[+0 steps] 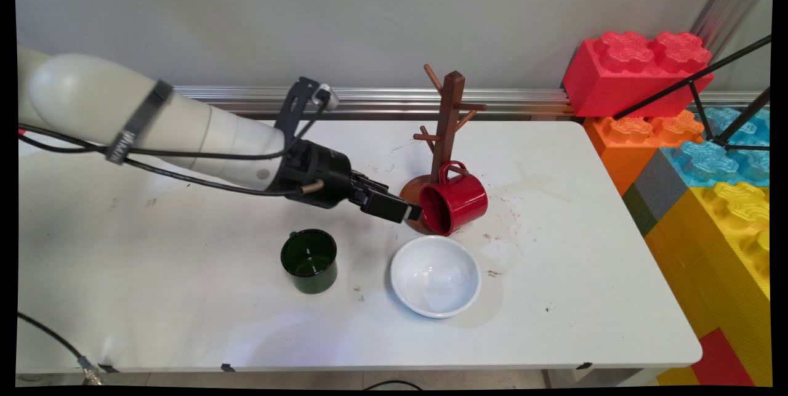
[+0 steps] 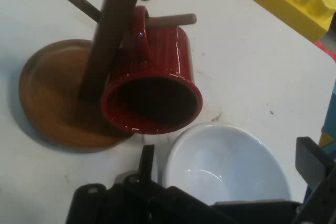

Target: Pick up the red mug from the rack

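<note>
The red mug should be grabbed by its rim next, so my gripper can take the mug off the wooden mug tree.
A red mug hangs by its handle on a low peg of the wooden mug tree. It is tipped on its side, with its mouth toward my gripper. The mug's lower rim sits at the edge of the tree's round base. My gripper is open and holds nothing. It hovers just left of the mug's mouth, a short gap away. In the hand view the red mug is straight ahead. The white bowl lies between my gripper's spread fingers, below them.
A dark green mug stands upright on the table, below my wrist. The white bowl sits in front of the mug tree. Big toy blocks in red, orange, blue and yellow are stacked past the table's right edge.
</note>
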`<state>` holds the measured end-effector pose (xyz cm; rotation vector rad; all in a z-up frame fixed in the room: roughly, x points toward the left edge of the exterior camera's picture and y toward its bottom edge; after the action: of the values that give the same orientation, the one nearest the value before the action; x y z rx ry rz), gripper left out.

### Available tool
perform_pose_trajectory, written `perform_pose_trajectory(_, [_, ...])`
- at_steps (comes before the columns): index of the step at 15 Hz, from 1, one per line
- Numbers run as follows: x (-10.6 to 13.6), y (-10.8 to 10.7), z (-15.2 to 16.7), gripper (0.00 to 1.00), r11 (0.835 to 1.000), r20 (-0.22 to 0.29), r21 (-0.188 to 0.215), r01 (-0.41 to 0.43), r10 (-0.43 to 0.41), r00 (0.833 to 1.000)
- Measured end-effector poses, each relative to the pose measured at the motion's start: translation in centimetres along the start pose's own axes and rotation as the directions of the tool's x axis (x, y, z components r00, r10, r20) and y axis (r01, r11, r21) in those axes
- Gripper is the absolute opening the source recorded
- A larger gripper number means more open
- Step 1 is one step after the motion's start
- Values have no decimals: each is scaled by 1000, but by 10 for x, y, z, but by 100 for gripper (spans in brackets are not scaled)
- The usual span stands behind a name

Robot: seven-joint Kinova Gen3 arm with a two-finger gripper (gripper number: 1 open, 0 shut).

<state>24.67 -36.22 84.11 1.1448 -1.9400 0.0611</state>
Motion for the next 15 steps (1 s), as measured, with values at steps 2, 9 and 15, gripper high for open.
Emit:
perform_pose_trajectory(2, [-4,2,9,100,1000,1,0,9,-9,1000])
perform_pose_trajectory(9, [-16,4,34,100,997,-10,6,73,-73,997])
perform_pose_trajectory(15, [-21,5,48,100,992,-31,-9,127,-128,991])
